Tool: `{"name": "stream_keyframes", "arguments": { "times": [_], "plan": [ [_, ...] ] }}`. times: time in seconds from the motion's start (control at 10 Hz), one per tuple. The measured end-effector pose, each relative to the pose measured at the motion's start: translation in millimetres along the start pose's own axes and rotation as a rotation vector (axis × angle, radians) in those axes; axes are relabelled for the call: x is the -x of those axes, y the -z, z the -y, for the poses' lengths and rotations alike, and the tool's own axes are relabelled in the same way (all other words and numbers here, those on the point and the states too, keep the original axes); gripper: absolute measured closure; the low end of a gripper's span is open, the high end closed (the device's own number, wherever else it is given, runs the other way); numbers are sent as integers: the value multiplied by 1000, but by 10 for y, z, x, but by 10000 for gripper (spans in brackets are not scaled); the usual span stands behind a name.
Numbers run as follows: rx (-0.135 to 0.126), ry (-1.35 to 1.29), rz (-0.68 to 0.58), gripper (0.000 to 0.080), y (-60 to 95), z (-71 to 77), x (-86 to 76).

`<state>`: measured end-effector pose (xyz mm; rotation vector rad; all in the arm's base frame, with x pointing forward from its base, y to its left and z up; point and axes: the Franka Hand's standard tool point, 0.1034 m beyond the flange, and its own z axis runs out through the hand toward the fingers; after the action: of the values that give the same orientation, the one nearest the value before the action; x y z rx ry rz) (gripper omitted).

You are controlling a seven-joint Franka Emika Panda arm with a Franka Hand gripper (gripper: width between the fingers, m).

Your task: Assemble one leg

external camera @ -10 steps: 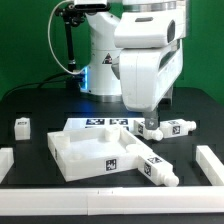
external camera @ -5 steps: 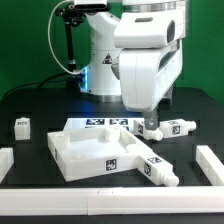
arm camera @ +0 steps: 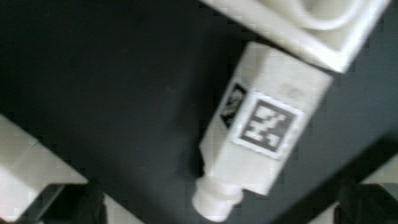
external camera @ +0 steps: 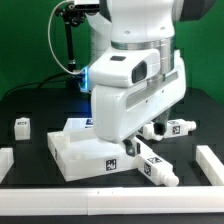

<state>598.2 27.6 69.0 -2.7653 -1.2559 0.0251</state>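
My gripper has to grab the leg by its tagged body (external camera: 151,168) next, so that it can assemble the leg on the large white panel (external camera: 75,160).
A leg (external camera: 158,168), a stubby white post with a black-and-white tag, lies on the black table at the front corner of the large white tray-like panel (external camera: 75,160). In the wrist view the leg (arm camera: 263,115) lies slantwise, its narrow end between my dark fingers. My gripper (external camera: 134,147) hangs low over the panel's corner, just beside the leg. It is open (arm camera: 210,205), with the jaws standing apart on either side of the leg's tip and not touching it.
Another leg (external camera: 20,125) stands at the exterior view's left and two more (external camera: 178,126) lie at the right behind the arm. The marker board (external camera: 80,124) lies behind the panel, mostly hidden by the arm. White rails (external camera: 208,165) border the table.
The arm has swung forward and down over the panel toward the front leg and now hides most of the marker board. The parts on the table have not moved.
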Motion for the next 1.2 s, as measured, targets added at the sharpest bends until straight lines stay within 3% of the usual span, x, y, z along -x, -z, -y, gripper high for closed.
{"name": "stream_keyframes", "arguments": {
  "times": [0.3,0.5,0.8,0.9,1.0,1.2],
  "plan": [
    [2,-64,-3,150,-48,33,-18],
    [8,-193,-7,150,-277,232,-137],
    [37,-186,-41,150,-596,198,-120],
    [53,-176,-56,150,-629,184,-106],
    [52,-178,-55,150,-629,187,-107],
    [52,-178,-55,417,-633,186,-104]
  ]
}}
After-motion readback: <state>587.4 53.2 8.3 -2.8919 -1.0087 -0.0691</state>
